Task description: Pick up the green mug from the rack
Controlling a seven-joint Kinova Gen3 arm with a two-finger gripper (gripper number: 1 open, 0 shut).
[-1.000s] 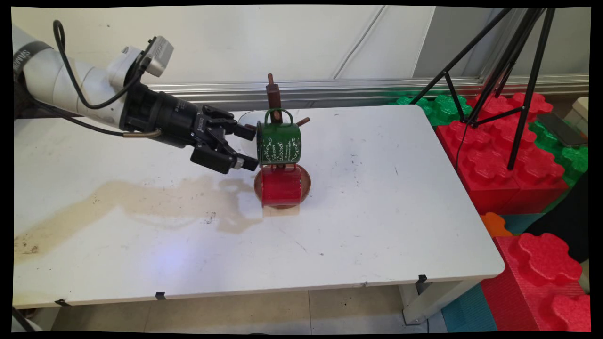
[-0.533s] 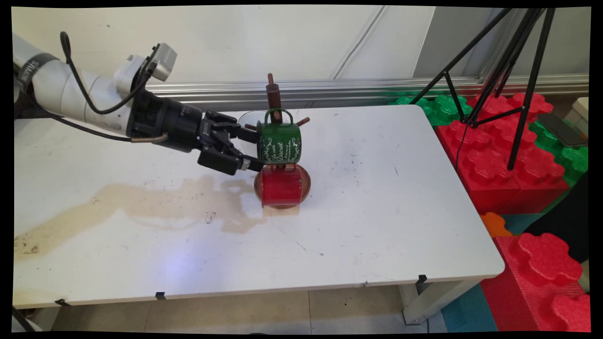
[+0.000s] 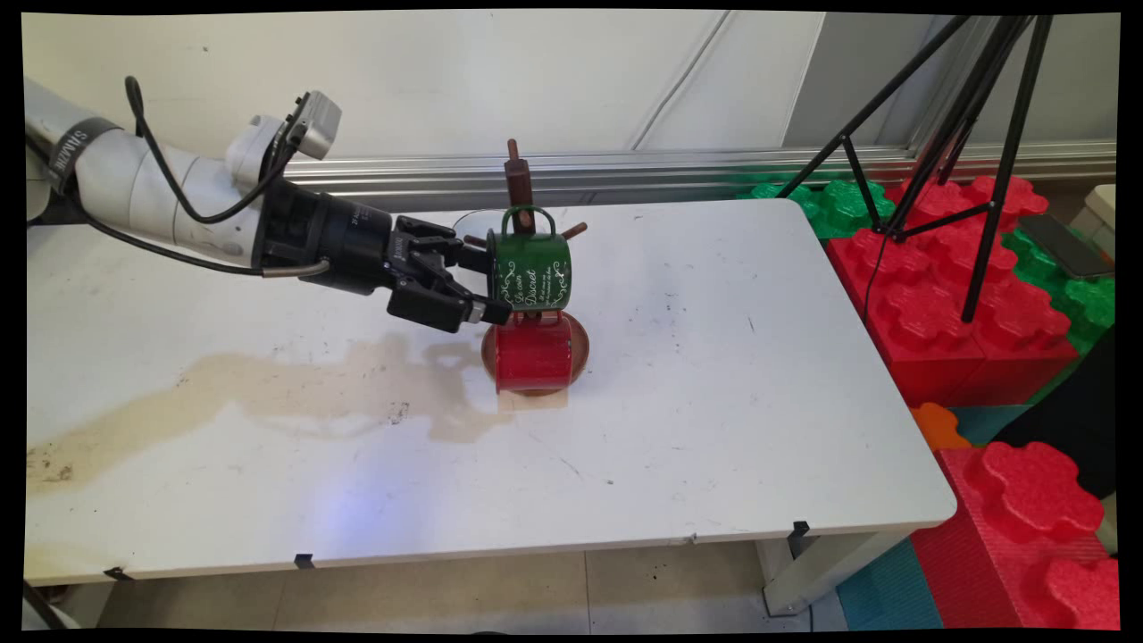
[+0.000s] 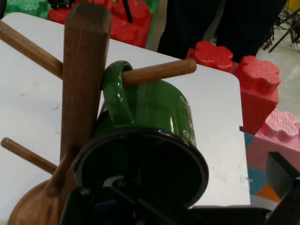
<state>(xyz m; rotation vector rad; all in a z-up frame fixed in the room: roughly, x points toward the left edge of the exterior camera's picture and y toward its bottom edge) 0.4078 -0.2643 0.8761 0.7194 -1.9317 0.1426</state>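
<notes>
The gripper will next grab the mug by its rim (image 3: 492,280), which leaves the green enamel mug's handle (image 3: 529,211) free to slide off the wooden peg.
A green enamel mug (image 3: 529,268) with white lettering hangs by its handle on a peg of a brown wooden mug tree (image 3: 517,183). A red mug (image 3: 533,353) hangs lower, just above the tree's round base (image 3: 580,344). My gripper (image 3: 487,284) comes in from the left and is open, one finger above and one below the green mug's rim side. In the hand view the green mug (image 4: 159,108) fills the centre with its mouth facing me, hooked on a peg (image 4: 159,71) beside the post (image 4: 82,79). The gripper (image 4: 178,199) holds nothing.
The arm's shadow (image 3: 268,384) spreads over the table's left half. Right of the table stand red foam blocks (image 3: 946,295) and green foam blocks (image 3: 830,205) with a black tripod (image 3: 973,134) on them. The table's far edge runs along a metal rail.
The arm has moved right toward the mug tree, bringing the open fingers from left of the green mug to either side of its rim. Both mugs hang as before.
</notes>
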